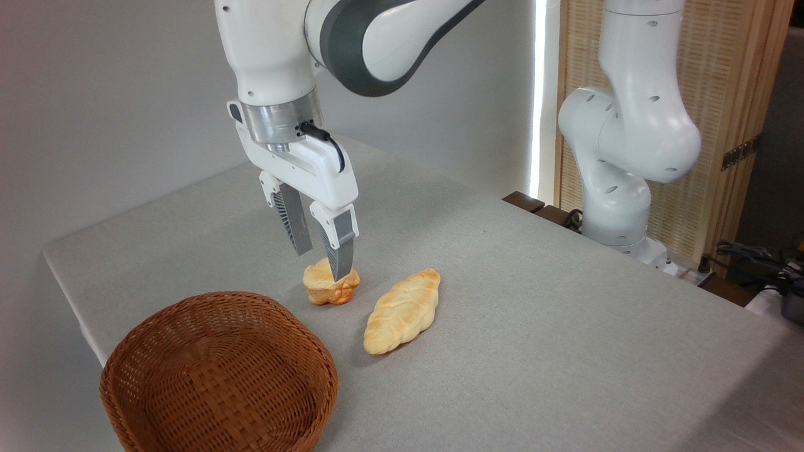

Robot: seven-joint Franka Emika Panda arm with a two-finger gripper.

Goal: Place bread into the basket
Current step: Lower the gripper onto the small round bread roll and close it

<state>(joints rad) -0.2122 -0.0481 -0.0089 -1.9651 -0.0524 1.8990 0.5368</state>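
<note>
The bread [326, 287] needs to go into the wicker basket, so my gripper should next pick it up by its lumpy sides.
The bread [326, 287] is a small lumpy golden bun lying on the grey table just behind the basket. My gripper [322, 264] hangs right over it, pointing down and open. Its nearer finger [340, 251] overlaps the bun's top in the picture, while the farther finger ends just above and behind the bun. Whether either finger touches the bun cannot be told. The basket [314, 402] is round, reddish-brown wicker, standing at the front left with nothing in it.
A longer braided golden loaf [403, 311] lies just right of the bun. The arm's white base [619, 207] stands at the table's far right edge, with cables [754, 257] beside it. The table's left edge [69, 295] runs close to the basket.
</note>
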